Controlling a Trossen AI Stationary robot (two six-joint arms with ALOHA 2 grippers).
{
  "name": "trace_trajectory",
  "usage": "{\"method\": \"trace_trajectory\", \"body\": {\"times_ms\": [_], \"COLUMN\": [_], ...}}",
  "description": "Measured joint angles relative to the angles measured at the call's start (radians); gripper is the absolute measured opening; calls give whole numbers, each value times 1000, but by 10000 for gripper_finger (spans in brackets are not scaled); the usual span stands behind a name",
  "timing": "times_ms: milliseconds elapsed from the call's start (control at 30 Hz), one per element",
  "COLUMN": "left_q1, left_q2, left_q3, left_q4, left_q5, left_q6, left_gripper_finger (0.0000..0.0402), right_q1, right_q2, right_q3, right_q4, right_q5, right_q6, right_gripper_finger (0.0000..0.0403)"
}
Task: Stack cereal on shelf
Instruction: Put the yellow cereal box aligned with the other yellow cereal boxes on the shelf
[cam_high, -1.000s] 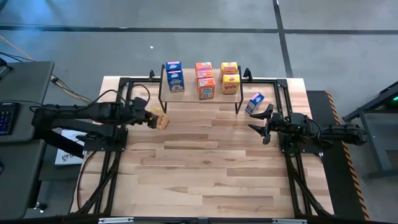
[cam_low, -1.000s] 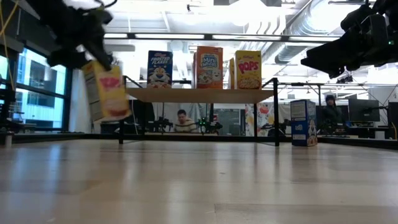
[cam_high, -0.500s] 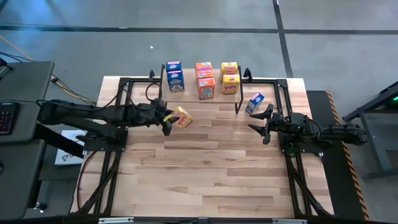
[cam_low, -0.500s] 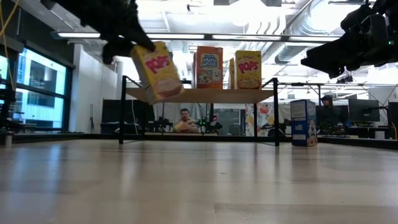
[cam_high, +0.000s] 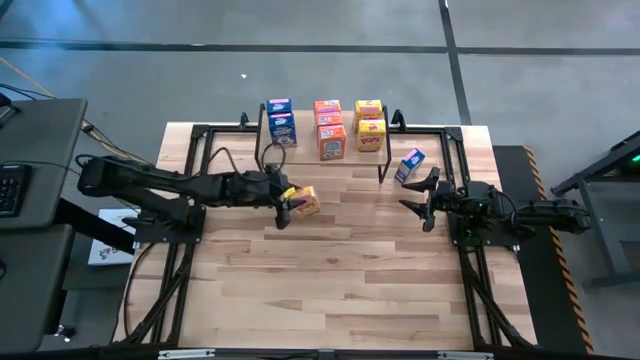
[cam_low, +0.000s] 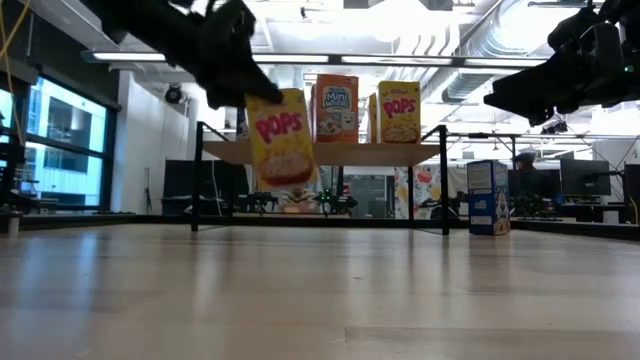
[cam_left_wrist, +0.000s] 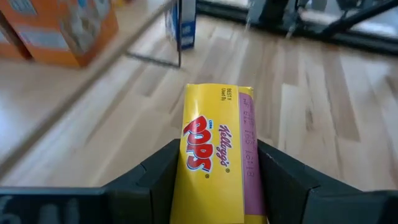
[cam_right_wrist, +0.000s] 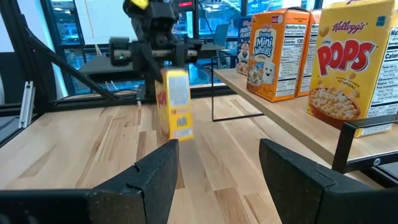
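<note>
The yellow box is above the wooden tabletop in front of the shelf, so I should lower it about 6 cm and move it about 6 cm outward, onto the tabletop, before my left gripper lets go of it.
My left gripper (cam_high: 287, 200) is shut on a yellow cereal box (cam_low: 282, 135), held in the air in front of the shelf (cam_low: 330, 153) near its left end. On the shelf stand blue (cam_high: 281, 122), orange (cam_low: 336, 107) and yellow (cam_low: 400, 112) cereal boxes. One blue box (cam_low: 487, 197) stands on the table by the shelf's right leg. My right gripper (cam_high: 420, 198) waits open at the table's right side, nothing between its fingers (cam_right_wrist: 155, 177). My left gripper pinches the yellow box between its two fingers, which lie on two opposite faces (cam_left_wrist: 186, 171) at the box's upper end. They come from the table's left, slanting down. The box hangs clear of the table, almost upright, its printed front toward the near edge.
The dark metal frame (cam_high: 200, 135) runs round the table's far and side edges. A bare stretch of wooden tabletop (cam_high: 340, 270) lies between the arms and toward the near edge. People sit at desks in the room behind the shelf.
My left gripper has carried the yellow box toward the table's right, from beside the shelf's left leg to the front of the shelf, staying at about the same height. The wrist has rolled, and the box has turned from a slanted hang to almost upright.
</note>
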Motion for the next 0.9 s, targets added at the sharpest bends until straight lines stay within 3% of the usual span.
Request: {"method": "trace_trajectory", "body": {"times_ms": [333,533,900], "left_q1": [0,-5,-15], "left_q2": [166,227,320], "left_q3": [2,61,129], "left_q4": [187,113,59], "left_q5": [104,148,135], "left_q6": [66,140,177], "left_gripper_finger": [177,177,177], "right_q1": [0,0,0], "right_q2": [0,0,0], "right_q3": [0,0,0], "right_q4": [0,0,-7], "right_q5": [0,-1,-5], "right_q6": [0,0,0], "right_gripper_finger": [216,216,216]}}
